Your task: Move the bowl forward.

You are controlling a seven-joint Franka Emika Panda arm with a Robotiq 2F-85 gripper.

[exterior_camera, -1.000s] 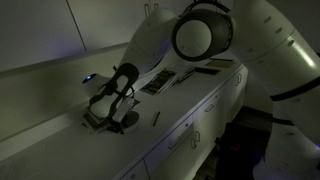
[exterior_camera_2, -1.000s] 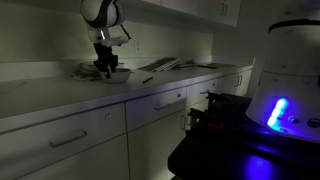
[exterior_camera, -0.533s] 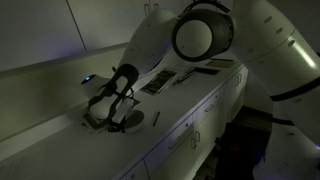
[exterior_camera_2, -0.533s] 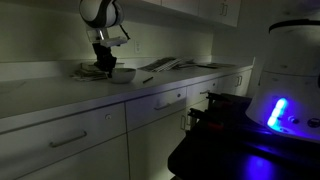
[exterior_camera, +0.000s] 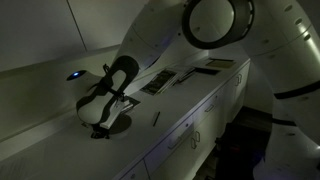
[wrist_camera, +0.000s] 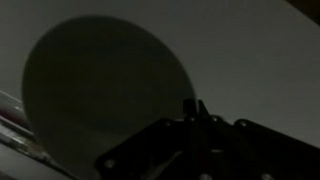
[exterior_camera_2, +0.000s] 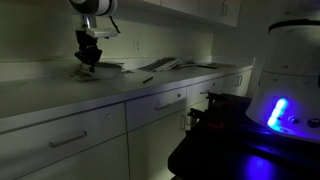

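Observation:
The edge of the bowl is over flat papers or books, so it is too early to release. The bowl needs to move back toward my base next, closer to the front edge of the counter.
The scene is very dark. The bowl fills the left of the wrist view as a large dark round shape. My gripper has its fingertips close together at the bowl's right rim and looks shut on it. In both exterior views the gripper is low over the counter with the bowl right under it. The contact itself is hard to make out.
Flat papers or books lie further along the counter, with more near its end. A small pen-like thing lies near the counter's front edge. A wall runs behind. My arm's base, with a blue light, stands on a black stand.
The gripper has moved along the counter, to the left in both exterior views. The bowl has moved with it, and the bowl's edge is over another stack of flat papers or books.

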